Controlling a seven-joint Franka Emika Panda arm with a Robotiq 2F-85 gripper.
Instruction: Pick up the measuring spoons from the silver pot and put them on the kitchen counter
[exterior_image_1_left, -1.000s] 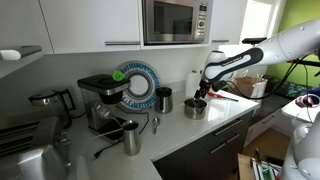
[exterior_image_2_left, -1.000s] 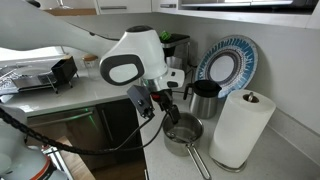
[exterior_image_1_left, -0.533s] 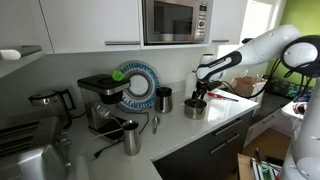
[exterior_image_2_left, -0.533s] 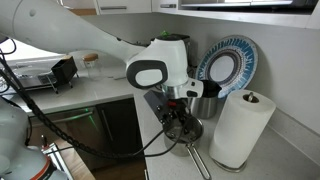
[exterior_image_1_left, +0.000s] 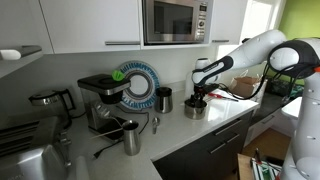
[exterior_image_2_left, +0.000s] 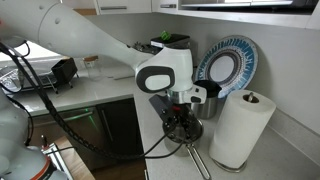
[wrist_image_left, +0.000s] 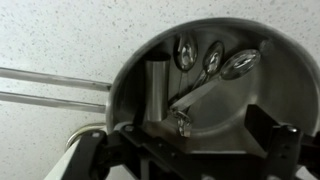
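I should next grab the measuring spoons' handles near where they meet, bowls left free, to lift them together onto the kitchen counter.
The silver pot (wrist_image_left: 215, 90) fills the wrist view, its long handle (wrist_image_left: 50, 87) running left. The measuring spoons (wrist_image_left: 212, 60) lie inside it, three bowls fanned at the top and handles meeting at a ring (wrist_image_left: 182, 124). My gripper (wrist_image_left: 185, 150) is open, its fingers spread wide just above the pot's near side and the ring. In both exterior views the gripper (exterior_image_1_left: 198, 97) (exterior_image_2_left: 179, 113) hangs straight over the pot (exterior_image_1_left: 195, 109) (exterior_image_2_left: 186, 131), which stands on the pale kitchen counter (exterior_image_1_left: 225, 120) (exterior_image_2_left: 110, 95). The spoons are hidden in those views.
A paper towel roll (exterior_image_2_left: 238, 128) stands close beside the pot. A dark tumbler (exterior_image_1_left: 164, 99) (exterior_image_2_left: 205, 100) and a blue-rimmed plate (exterior_image_1_left: 138, 85) are behind it. A coffee machine (exterior_image_1_left: 100, 100), a milk jug (exterior_image_1_left: 131, 138) and a single metal utensil (exterior_image_1_left: 155, 124) stand further along.
The arm has shifted a little sideways over the pot and lowered the gripper toward its inside. The pot has not moved.
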